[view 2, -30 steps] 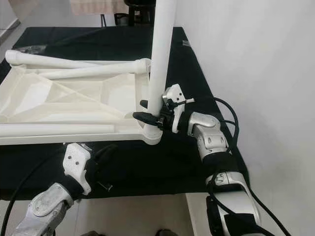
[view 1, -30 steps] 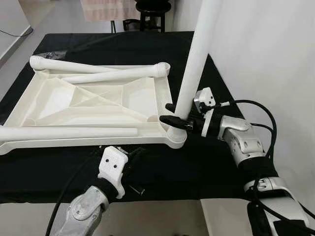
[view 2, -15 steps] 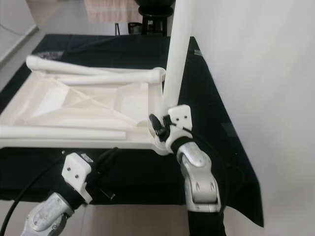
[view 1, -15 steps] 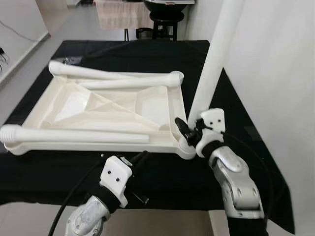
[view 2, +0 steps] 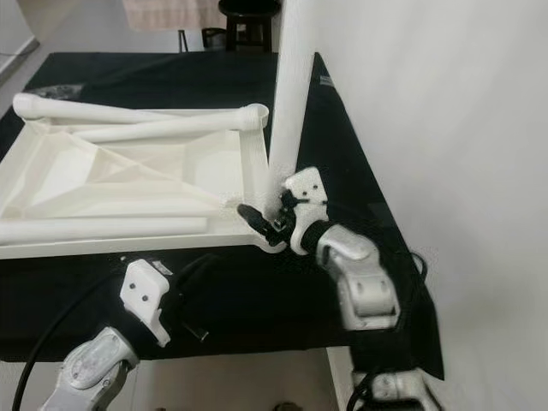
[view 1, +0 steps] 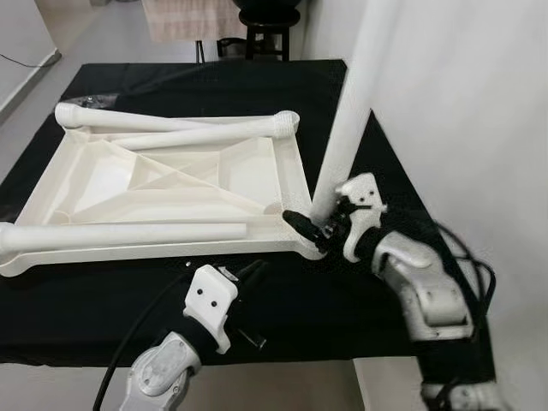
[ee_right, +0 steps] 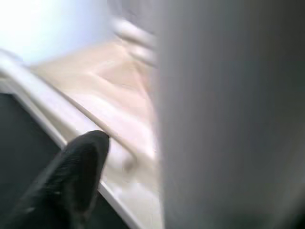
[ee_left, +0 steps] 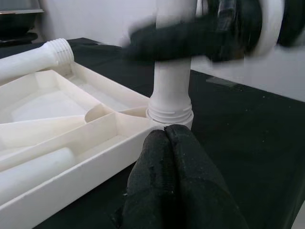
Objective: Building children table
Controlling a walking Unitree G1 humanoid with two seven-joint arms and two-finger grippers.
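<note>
My right gripper grabs the white leg by its lower end (view 1: 325,201) next, to screw it into the tabletop's corner socket (view 1: 304,241).
A white tabletop (view 1: 103,171) lies upside down on the black-covered table. One white leg (view 1: 347,120) stands upright in its near right corner socket. My right gripper (view 1: 310,224) is open, with its fingers straddling the base of that leg; in the right wrist view one finger (ee_right: 76,171) stands apart from the leg (ee_right: 228,114). My left gripper (view 1: 250,271) is shut on nothing and hovers low by the table's front edge, pointing at the same corner (ee_left: 170,114). A loose leg (view 1: 120,233) lies along the near rim, and two more (view 1: 205,133) lie at the far side.
A white wall (view 1: 462,103) rises close on the right, next to the upright leg. A black stool (view 1: 261,17) and a hanging cloth (view 1: 184,17) stand beyond the table's far end.
The camera has shifted. My right gripper has opened at the base of the upright leg, and is still blurred. The left gripper has stayed near the front edge.
</note>
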